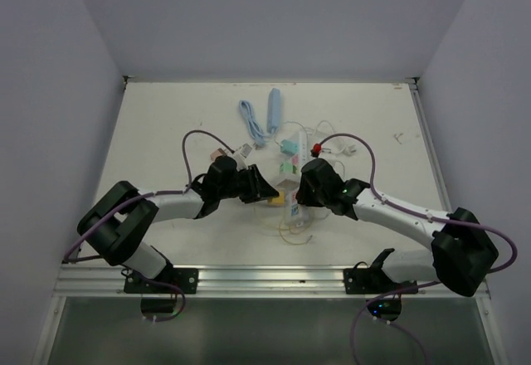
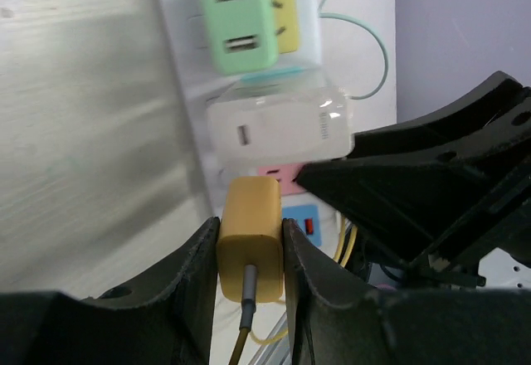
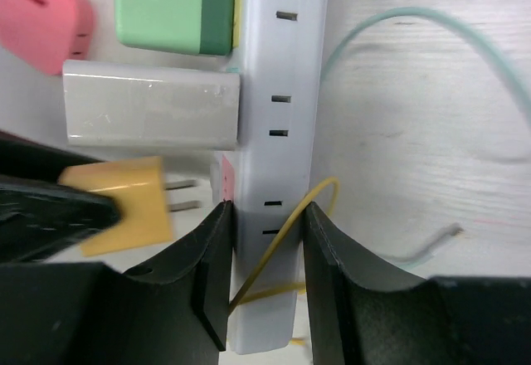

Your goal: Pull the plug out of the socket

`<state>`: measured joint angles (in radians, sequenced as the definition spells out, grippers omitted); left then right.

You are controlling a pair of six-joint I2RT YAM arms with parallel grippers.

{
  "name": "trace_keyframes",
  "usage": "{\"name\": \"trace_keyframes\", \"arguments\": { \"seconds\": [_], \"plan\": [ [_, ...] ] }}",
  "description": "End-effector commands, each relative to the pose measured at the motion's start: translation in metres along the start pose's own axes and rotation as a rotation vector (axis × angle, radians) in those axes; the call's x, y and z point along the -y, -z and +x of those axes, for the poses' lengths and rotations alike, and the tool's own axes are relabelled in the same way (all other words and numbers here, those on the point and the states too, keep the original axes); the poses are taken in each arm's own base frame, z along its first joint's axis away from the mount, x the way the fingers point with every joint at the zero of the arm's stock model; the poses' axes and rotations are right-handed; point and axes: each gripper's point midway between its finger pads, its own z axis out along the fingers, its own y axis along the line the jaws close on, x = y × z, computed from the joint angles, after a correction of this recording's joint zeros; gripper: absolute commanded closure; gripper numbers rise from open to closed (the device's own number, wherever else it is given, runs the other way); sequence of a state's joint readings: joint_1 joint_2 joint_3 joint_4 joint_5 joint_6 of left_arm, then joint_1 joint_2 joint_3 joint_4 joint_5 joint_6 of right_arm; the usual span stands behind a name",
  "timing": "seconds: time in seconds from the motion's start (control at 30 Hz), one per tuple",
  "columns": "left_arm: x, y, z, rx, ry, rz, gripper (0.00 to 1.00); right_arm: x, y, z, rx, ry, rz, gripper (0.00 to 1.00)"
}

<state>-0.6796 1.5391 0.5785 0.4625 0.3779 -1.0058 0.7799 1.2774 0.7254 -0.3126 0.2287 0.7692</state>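
The yellow plug [image 1: 274,201] has its bare prongs outside the socket's outlet, but it would fall close to the socket if I opened now. My left gripper should keep holding the plug and move about 9 cm to the left and about 3 cm outward first, then let go.
The socket, a long white power strip [image 1: 292,184] [image 3: 278,66] [image 2: 178,75], lies mid-table. My right gripper [image 1: 305,187] [image 3: 265,249] is shut across its near end. My left gripper [image 1: 264,191] [image 2: 250,249] is shut on the yellow plug [image 2: 250,236] [image 3: 124,203] [image 1: 274,201]. In the right wrist view the plug's two prongs [image 3: 184,195] are bare, their tips just short of the strip's pink outlet. A green plug [image 3: 170,8] [image 2: 236,17] and a white plug [image 3: 149,114] [image 2: 278,124] sit in the strip farther along.
A pink plug [image 3: 41,21] lies loose beside the strip. A light-blue coiled cable [image 1: 249,120] and a light-blue bar [image 1: 273,108] lie at the back. Thin yellow [image 3: 290,216] and teal [image 3: 431,25] cords loop around the strip. Walls close in left and right.
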Motion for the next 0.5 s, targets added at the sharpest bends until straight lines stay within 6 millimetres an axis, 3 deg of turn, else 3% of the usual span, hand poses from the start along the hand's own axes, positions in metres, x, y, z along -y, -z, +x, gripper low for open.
{"name": "trace_keyframes", "arguments": {
  "seconds": [0.0,0.27,0.47],
  "plan": [
    [-0.009,0.014,-0.010,0.026,0.022,-0.010,1.00,0.060,-0.002,-0.014,0.086,0.062,0.264,1.00],
    [-0.023,0.033,-0.019,0.045,0.035,-0.061,1.00,0.057,-0.003,-0.021,0.099,0.107,0.238,1.00],
    [-0.064,0.047,-0.038,0.098,0.003,-0.219,0.96,0.047,0.008,-0.033,0.135,0.153,0.171,1.00]
  ]
}}
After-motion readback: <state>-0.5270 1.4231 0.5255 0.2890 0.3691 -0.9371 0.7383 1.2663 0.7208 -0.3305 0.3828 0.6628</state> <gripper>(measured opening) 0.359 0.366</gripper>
